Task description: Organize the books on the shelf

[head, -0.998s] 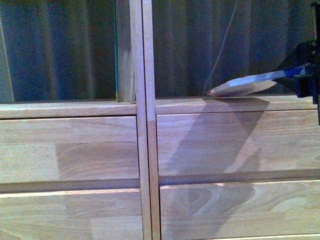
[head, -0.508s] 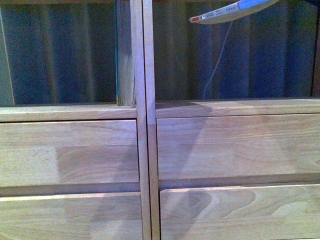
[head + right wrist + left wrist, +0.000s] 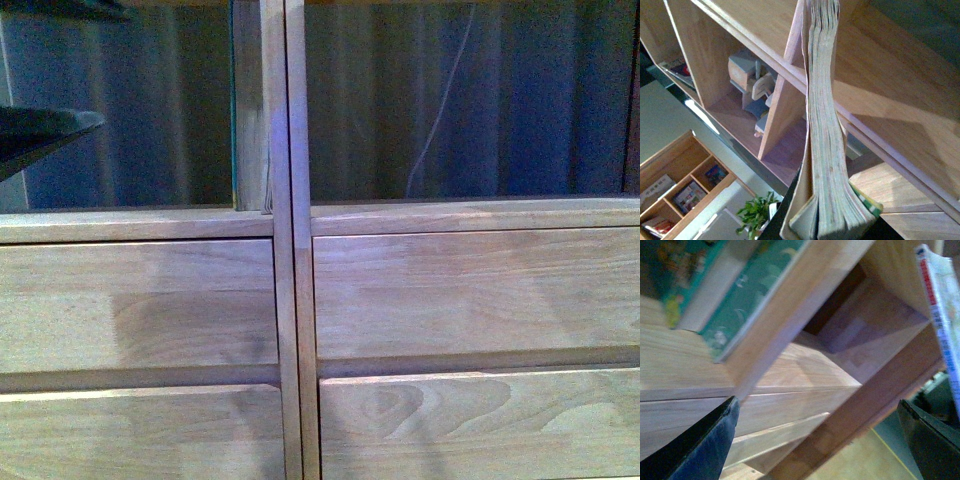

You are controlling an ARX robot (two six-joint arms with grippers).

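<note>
Next, my left gripper grabs the white book by its spine (image 3: 940, 315) to stand the book on the shelf among the others.
In the right wrist view my right gripper (image 3: 830, 227) is shut on the books (image 3: 824, 125), a thin bundle seen edge-on with its pages pointing at the light-wood shelf (image 3: 890, 100). It is out of the front view. In the left wrist view my left gripper (image 3: 817, 440) is open and empty, its dark fingers (image 3: 705, 440) wide apart in front of the shelf's drawer fronts (image 3: 780, 405). A white booklet with a red-and-white spine (image 3: 940, 315) shows at that view's edge. Teal-covered books (image 3: 755, 285) stand in a compartment. In the front view a slim teal-edged book (image 3: 234, 100) stands against the shelf's centre divider (image 3: 285, 200).
A dark blurred shape (image 3: 40, 135) juts in at the front view's left edge. A white cable (image 3: 440, 100) hangs behind the right compartment. The right wrist view shows wooden toys (image 3: 752, 80) in a compartment, a darker cabinet (image 3: 685, 185) and a plant (image 3: 757, 212).
In the front view the held books rose from the right compartment's ledge to the top edge, then left the view. The dark shape has come in at the left.
</note>
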